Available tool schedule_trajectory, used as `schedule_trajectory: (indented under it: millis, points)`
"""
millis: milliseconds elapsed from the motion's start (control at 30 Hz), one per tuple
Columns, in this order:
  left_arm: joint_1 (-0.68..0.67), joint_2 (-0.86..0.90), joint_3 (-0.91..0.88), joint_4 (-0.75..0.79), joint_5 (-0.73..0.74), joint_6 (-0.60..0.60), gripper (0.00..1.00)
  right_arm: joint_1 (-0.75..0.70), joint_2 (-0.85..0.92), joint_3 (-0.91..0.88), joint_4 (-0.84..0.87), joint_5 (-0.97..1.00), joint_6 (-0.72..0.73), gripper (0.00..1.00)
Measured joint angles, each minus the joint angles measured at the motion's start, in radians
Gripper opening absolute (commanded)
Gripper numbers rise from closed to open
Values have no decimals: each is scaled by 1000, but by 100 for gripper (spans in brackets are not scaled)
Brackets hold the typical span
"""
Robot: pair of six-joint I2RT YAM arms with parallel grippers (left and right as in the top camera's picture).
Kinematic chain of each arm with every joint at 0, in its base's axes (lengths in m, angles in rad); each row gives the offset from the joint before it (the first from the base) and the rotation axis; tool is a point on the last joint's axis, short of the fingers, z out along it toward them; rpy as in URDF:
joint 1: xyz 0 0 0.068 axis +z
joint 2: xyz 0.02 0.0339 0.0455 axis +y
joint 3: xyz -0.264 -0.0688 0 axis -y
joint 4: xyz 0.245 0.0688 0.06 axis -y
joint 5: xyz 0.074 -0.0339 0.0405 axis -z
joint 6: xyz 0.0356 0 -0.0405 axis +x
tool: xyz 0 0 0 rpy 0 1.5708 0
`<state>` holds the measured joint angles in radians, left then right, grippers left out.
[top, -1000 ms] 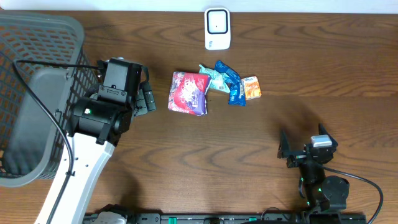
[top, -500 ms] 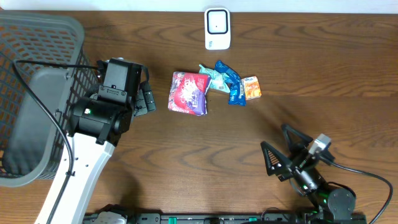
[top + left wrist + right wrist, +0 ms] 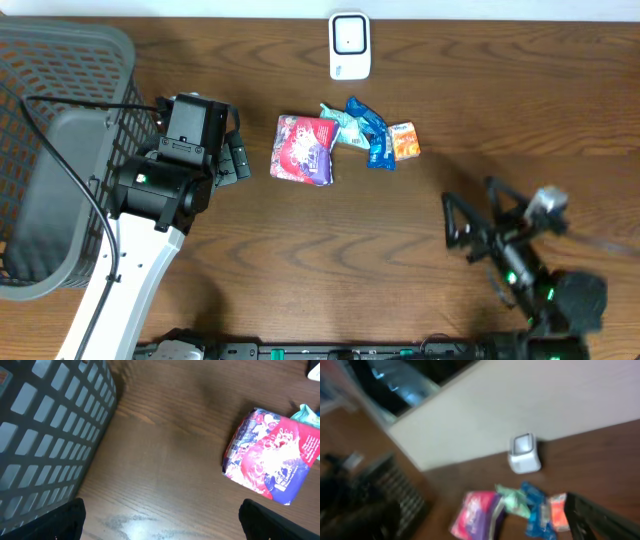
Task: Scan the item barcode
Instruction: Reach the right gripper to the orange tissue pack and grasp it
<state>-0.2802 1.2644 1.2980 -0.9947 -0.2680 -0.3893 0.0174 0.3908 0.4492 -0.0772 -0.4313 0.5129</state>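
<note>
I should next grab the orange packet with my right gripper by its end nearest my base. The orange packet's sides then stay free to scan the barcode.
Four small packets lie together mid-table: a red-and-purple one point(image 3: 303, 150), a teal one point(image 3: 343, 125), a blue one point(image 3: 372, 135) and an orange one point(image 3: 405, 141). Behind them, at the table's far edge, stands the white scanner point(image 3: 350, 46). My left gripper point(image 3: 235, 158) is open and empty, just left of the red-and-purple packet point(image 3: 272, 457), with bare wood between its fingertips point(image 3: 60, 522). At the front right, my right gripper point(image 3: 478, 215) is open and empty. It is apart from the packets and faces them. Its blurred wrist view shows the scanner point(image 3: 524, 453) and the packets point(image 3: 477, 515).
A large grey mesh basket point(image 3: 60, 150) fills the left end of the table, close behind my left arm, and its wall point(image 3: 50, 435) shows in the left wrist view. A black cable point(image 3: 70, 190) runs over the basket.
My right arm has lifted and swung to the right, tilting its open gripper toward the packets. The left arm and the packets have not moved.
</note>
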Motion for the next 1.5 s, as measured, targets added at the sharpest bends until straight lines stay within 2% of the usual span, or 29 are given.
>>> schedule_trajectory:
  millis: [67, 333, 433, 600, 733, 1000, 1167, 1233, 1433, 1500]
  points:
    - [0, 0, 0, 0, 0, 0, 98, 0, 151, 139, -116, 19, -69, 99]
    - [0, 2, -2, -1, 0, 0, 98, 0, 859, 795, -764, 21, -296, 99]
    - [0, 3, -2, -1, 0, 0, 98, 0, 1056, 959, -894, -34, -328, 99]
    - [0, 3, -2, -1, 0, 0, 98, 0, 1243, 1009, -875, -80, -341, 99]
    - [0, 3, -2, -1, 0, 0, 98, 0, 1369, 1009, -801, -93, -322, 93]
    - [0, 3, -2, -1, 0, 0, 98, 0, 1483, 1010, -703, -8, -325, 90]
    - [0, 3, -2, -1, 0, 0, 98, 0, 1572, 1011, -661, 0, -367, 75]
    - [0, 3, -2, -1, 0, 0, 98, 0, 1610, 1011, -656, -2, -374, 73]
    - [0, 3, -2, -1, 0, 0, 98, 0, 1715, 1011, -622, -95, -420, 75]
    - [0, 3, -2, -1, 0, 0, 98, 0, 1738, 1012, -620, -140, -432, 70]
